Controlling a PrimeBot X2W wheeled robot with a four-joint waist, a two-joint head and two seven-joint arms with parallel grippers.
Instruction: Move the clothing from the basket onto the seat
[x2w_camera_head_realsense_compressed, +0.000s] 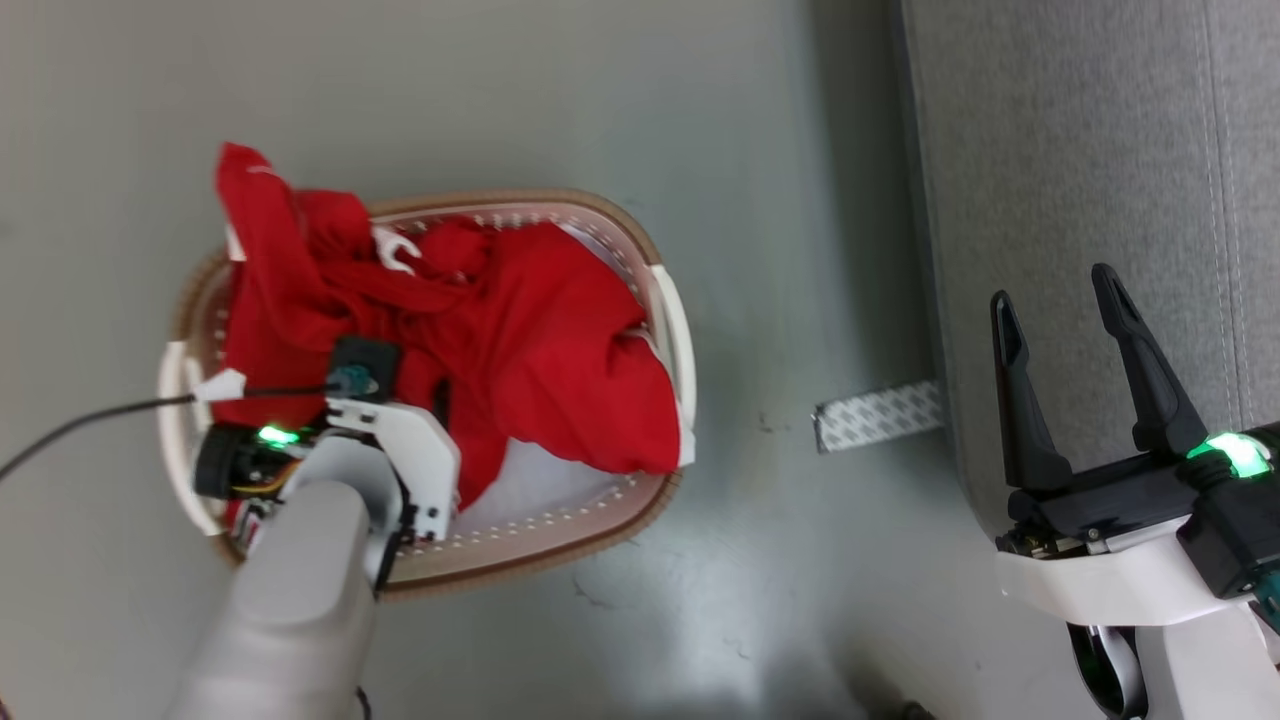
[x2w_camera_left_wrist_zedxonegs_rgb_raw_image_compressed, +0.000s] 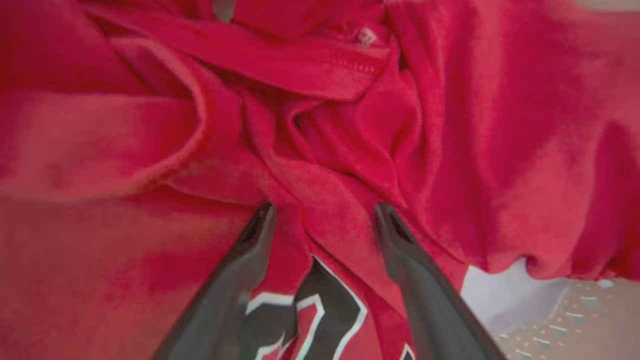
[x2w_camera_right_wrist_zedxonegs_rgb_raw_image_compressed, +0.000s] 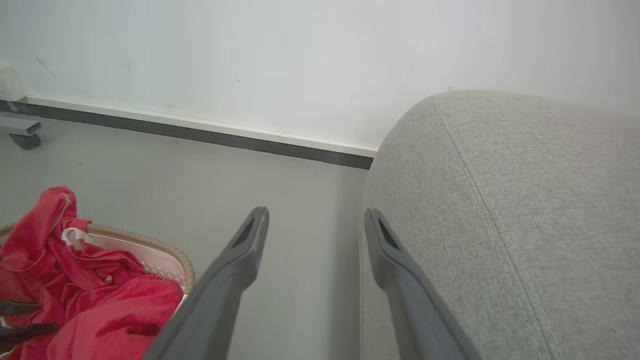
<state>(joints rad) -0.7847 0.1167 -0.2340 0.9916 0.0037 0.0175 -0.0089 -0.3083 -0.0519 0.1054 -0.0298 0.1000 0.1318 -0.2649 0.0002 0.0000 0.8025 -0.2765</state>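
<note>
My left gripper grabs that raised fold of cloth (x2w_camera_right_wrist_zedxonegs_rgb_raw_image_compressed: 50, 316) between its fingers next, since the red clothing (x2w_camera_right_wrist_zedxonegs_rgb_raw_image_compressed: 100, 305) lies in a slack heap.
The red clothing (x2w_camera_head_realsense_compressed: 540, 330) lies heaped in the white basket (x2w_camera_head_realsense_compressed: 560, 545) with its brown rim, on the floor at the left, and one fold hangs over the far rim. My left arm (x2w_camera_head_realsense_compressed: 380, 450) reaches down over the heap. In the left wrist view my left gripper (x2w_camera_left_wrist_zedxonegs_rgb_raw_image_compressed: 324, 209) is open, its fingertips just above the red clothing (x2w_camera_left_wrist_zedxonegs_rgb_raw_image_compressed: 450, 125) with a ridge of cloth between them and black-white lettering below. My right gripper (x2w_camera_head_realsense_compressed: 1054, 286) stands open and empty over the front edge of the grey seat (x2w_camera_head_realsense_compressed: 1080, 150). The right wrist view shows that gripper (x2w_camera_right_wrist_zedxonegs_rgb_raw_image_compressed: 316, 213), the seat (x2w_camera_right_wrist_zedxonegs_rgb_raw_image_compressed: 500, 200), the basket (x2w_camera_right_wrist_zedxonegs_rgb_raw_image_compressed: 185, 265) and the clothing (x2w_camera_right_wrist_zedxonegs_rgb_raw_image_compressed: 100, 305).
A strip of patterned grey tape (x2w_camera_head_realsense_compressed: 878, 415) lies on the floor against the seat's base. A black cable (x2w_camera_head_realsense_compressed: 90, 415) runs left from my left wrist. Bare grey floor separates basket and seat. A white wall with a dark baseboard (x2w_camera_right_wrist_zedxonegs_rgb_raw_image_compressed: 200, 132) stands behind.
</note>
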